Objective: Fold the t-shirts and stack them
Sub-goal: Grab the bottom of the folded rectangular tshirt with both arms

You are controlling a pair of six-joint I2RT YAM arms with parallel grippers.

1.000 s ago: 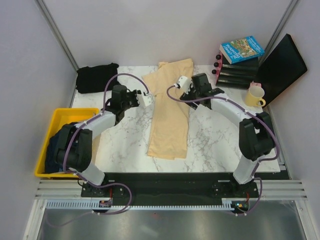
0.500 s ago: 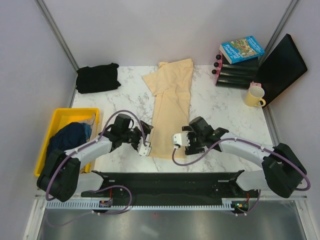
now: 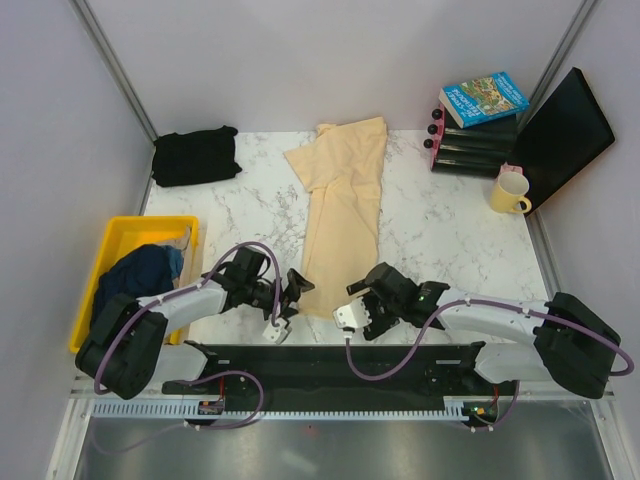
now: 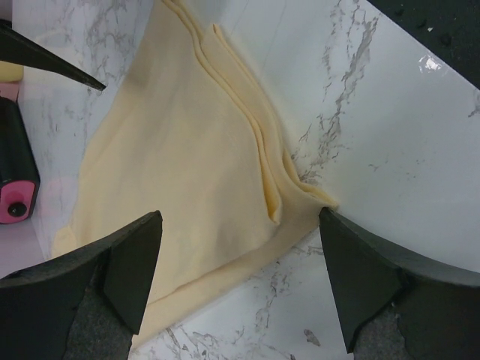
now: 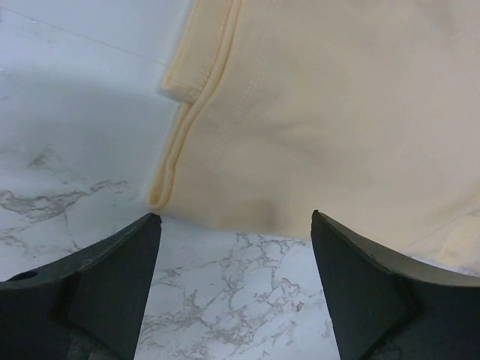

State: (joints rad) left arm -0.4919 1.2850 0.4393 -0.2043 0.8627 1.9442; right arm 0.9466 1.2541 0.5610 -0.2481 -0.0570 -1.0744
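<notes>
My right gripper should next grab the cream-yellow t-shirt's near hem at the hem's corner, opposite my left gripper, to fold the t-shirt over.
The pale cream-yellow t-shirt lies folded into a long strip down the middle of the marble table. Its near hem fills both wrist views. My left gripper stands open just above the hem's left corner, with nothing held. At the hem's right corner my right gripper is also open and empty over bare marble. A folded black t-shirt rests at the far left. A dark navy t-shirt sits bunched in the yellow bin.
The yellow bin stands on the table, at its left edge. At the far right are a yellow mug, a book on a black stack, and a leaning black board.
Both arms have swung back from the shirt's far half to its near hem. The left jaws have opened wide. The cream shirt lies as before.
</notes>
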